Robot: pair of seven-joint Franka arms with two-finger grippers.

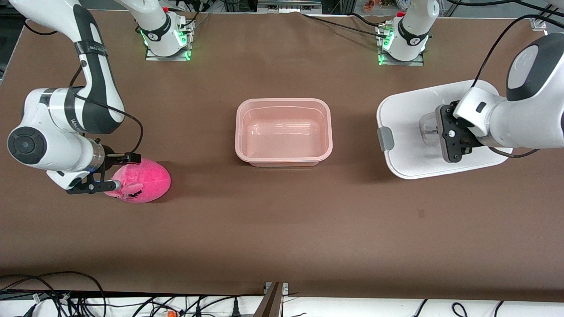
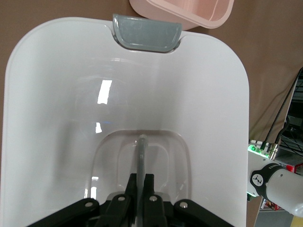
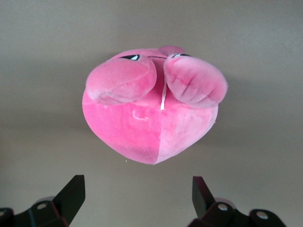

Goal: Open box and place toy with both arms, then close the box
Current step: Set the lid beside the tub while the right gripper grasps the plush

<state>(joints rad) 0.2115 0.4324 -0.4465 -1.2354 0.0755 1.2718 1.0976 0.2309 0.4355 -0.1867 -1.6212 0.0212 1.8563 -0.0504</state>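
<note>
My right gripper grabs the toy's plush body at the seam between its stubby arms next, to place the pink toy in the box (image 1: 283, 130).
The box's pale pink base (image 1: 284, 102) stands open in the middle of the table, with nothing in it. Its white lid (image 1: 410, 110) is off, toward the left arm's end, one grey clip (image 1: 387, 138) facing the base. My left gripper (image 1: 437, 132) is shut on the thin handle in the lid's recessed centre, as the left wrist view (image 2: 142, 180) shows. The lid is held well above the table. The hot-pink toy (image 1: 147, 180) lies toward the right arm's end. My right gripper (image 1: 116, 172) is open right beside it, its fingertips short of the toy (image 3: 151, 113).
Both arm bases (image 1: 167, 39) (image 1: 402, 44) stand on plates with green lights along the table's edge farthest from the front camera. Cables (image 1: 53, 295) hang below the nearest edge. The base's corner (image 2: 189, 12) shows past the lid's clip (image 2: 146, 33).
</note>
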